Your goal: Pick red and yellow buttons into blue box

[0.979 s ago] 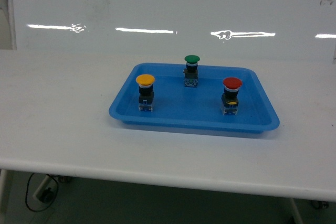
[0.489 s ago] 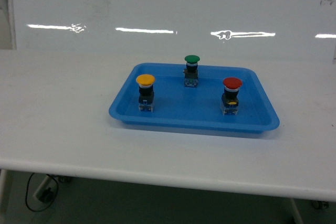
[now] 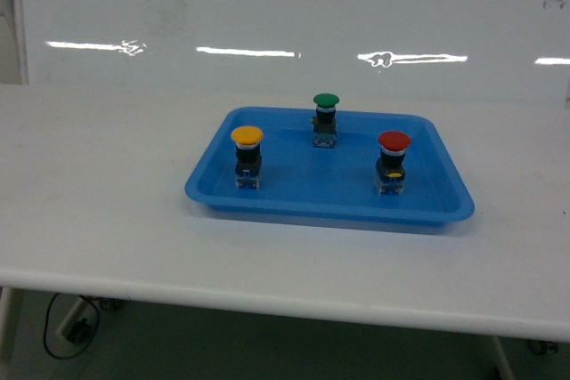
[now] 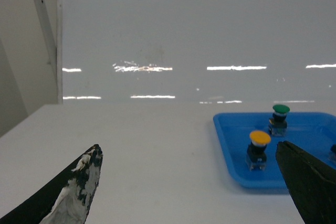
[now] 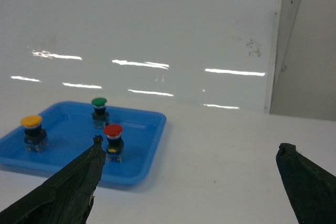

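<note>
I will next carry the red button off to the blue box (image 3: 329, 209), so I will hold it by its black body, just under the red cap (image 3: 394, 141), with my right gripper.
A shallow blue tray is on the white table. The yellow button (image 3: 247, 156) stands upright in its left part and the red button (image 3: 393, 160) upright in its right part. Neither gripper shows in the head view. In the left wrist view my left gripper (image 4: 188, 148) is open over bare table, left of the tray (image 4: 231, 145), and the yellow button (image 4: 258, 149) stands just beside its right finger. In the right wrist view my right gripper (image 5: 190, 144) is open over bare table right of the tray (image 5: 152, 129); the red button (image 5: 113, 140) sits by its left finger.
A green-capped button (image 3: 326, 117) stands upright at the back of the blue tray. A white wall rises behind the table. The table's front edge (image 3: 267, 295) runs across the lower head view, with a cable on the floor below at the left.
</note>
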### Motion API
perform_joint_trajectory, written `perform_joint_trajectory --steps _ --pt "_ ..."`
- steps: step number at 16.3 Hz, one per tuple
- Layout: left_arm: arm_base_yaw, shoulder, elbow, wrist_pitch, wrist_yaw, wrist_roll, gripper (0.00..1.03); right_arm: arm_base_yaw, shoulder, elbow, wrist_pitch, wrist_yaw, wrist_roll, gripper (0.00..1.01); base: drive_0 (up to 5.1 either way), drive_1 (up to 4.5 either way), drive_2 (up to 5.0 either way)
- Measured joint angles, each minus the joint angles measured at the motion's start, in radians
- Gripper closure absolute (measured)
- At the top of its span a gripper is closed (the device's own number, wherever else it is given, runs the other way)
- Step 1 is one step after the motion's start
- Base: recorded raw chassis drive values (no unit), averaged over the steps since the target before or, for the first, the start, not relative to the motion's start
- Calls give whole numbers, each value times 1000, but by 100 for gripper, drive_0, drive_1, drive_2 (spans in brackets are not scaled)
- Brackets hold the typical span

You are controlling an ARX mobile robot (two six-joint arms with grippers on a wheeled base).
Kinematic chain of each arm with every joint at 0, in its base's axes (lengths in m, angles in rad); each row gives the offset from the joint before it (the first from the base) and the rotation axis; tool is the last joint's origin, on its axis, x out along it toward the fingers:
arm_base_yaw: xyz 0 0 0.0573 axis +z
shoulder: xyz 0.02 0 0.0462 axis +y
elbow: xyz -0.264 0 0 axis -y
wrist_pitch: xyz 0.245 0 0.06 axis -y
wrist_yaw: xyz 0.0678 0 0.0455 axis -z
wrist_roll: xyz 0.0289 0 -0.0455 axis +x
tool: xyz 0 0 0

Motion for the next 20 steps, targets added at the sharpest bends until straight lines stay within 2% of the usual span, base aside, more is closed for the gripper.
perform_joint_trajectory --steps 1,3,5,6,8,10,11,12,13,15,18,20 --pt "0 122 42 97 17 22 5 20 80 38 59 -1 2 3 0 0 0" --pt "0 335 122 213 27 49 5 62 253 113 174 5 13 3 0 0 0" --pt "-5 554 223 309 16 82 5 113 431 184 231 42 13 3 0 0 0" --pt "-2 643 277 298 8 97 5 144 507 212 246 65 11 3 0 0 0" --pt "-1 704 305 275 0 105 5 154 585 247 232 111 -2 3 0 0 0" --pt "-1 695 306 285 0 108 5 154 587 247 233 114 -7 3 0 0 0" --pt "-1 694 306 284 0 109 5 154 584 247 232 114 -8 3 0 0 0" --pt "-1 694 306 284 0 109 5 138 629 252 286 107 -16 3 0 0 0" --pt "-1 694 306 284 0 109 5 68 802 329 396 100 -24 3 0 0 0" --pt "-1 694 306 284 0 109 5 29 928 409 409 88 -35 3 0 0 0" --pt "-1 694 306 284 0 109 5 10 1024 472 410 56 -38 3 0 0 0" --pt "-1 694 306 284 0 111 5 3 1101 536 399 5 -41 3 0 0 0"
